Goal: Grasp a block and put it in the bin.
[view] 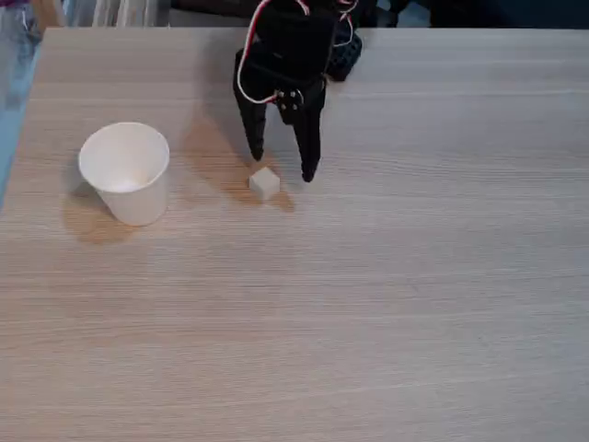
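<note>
I will next grab the small white block's opposite sides, to put it in the white paper cup (125, 170).
A tiny white cube, the block (264, 183), lies on the wooden table just below my black gripper (282, 165). The gripper points down toward the table with its two fingers spread apart, one tip just behind the block and the other to its right. Nothing is held between them. The block sits slightly in front of the gap between the tips. The bin (126, 171), a plain white paper cup, stands upright to the left of the block with its mouth open and nothing visible inside.
The light wooden table (386, 304) stretches wide below and right of the block. Its far edge runs along the top of the view, behind the arm. Red and white wires loop over the arm's body.
</note>
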You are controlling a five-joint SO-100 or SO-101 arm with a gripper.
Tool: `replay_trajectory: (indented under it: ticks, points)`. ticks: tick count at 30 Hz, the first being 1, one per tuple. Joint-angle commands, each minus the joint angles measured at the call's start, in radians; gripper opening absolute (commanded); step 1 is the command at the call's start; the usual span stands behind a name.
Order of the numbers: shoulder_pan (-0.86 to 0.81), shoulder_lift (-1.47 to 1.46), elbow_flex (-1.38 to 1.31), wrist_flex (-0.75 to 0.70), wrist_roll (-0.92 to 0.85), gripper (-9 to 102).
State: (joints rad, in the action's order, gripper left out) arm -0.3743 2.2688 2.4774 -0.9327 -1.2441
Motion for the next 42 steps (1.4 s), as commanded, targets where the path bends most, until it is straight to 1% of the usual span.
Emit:
replay_trajectory:
  ticks: [1,11,29,42]
  points:
    - [-0.02,-0.011,-0.009,0.018,-0.006,38]
    - [-0.06,-0.021,0.014,0.018,0.005,38]
    - [-0.055,-0.012,0.051,0.043,0.057,37]
    - [-0.057,-0.023,0.126,0.13,0.06,36]
